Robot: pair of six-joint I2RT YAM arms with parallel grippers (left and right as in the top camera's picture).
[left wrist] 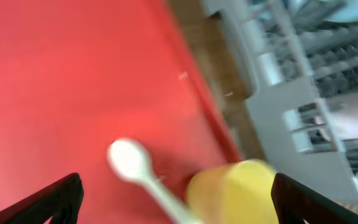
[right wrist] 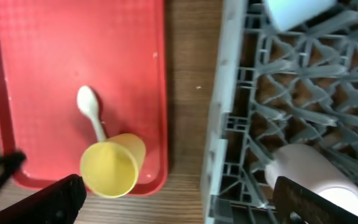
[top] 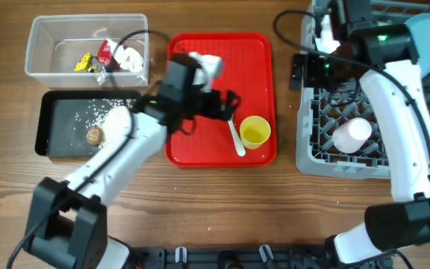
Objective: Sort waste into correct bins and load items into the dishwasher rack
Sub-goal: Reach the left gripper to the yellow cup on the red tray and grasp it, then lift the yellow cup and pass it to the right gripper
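The left gripper needs to pick up the yellow cup by its open rim [top: 255, 130] [left wrist: 251, 188] next, so that the base stays free for the right gripper to load it into the rack.
A yellow cup [top: 254, 132] stands upright at the near right of the red tray [top: 252, 60], with a white spoon [top: 235, 138] beside it. My left gripper [top: 228, 104] is open and empty just above the tray. In the left wrist view [left wrist: 176, 208] the spoon [left wrist: 129, 158] and the cup [left wrist: 235, 190] lie between its fingers. My right gripper [top: 303, 71] is open and empty over the left edge of the grey dishwasher rack [top: 312, 149]. The right wrist view [right wrist: 179, 199] shows the cup [right wrist: 112, 167], the spoon [right wrist: 91, 109] and the rack [right wrist: 278, 93].
A pale cup [top: 351, 134] lies in the rack, and a light blue dish [top: 428, 33] sits at its far right. A clear bin [top: 43, 67] at the far left holds wrappers [top: 110, 58]. A black bin [top: 51, 142] in front of it holds rice [top: 110, 116] and a brown scrap [top: 94, 135].
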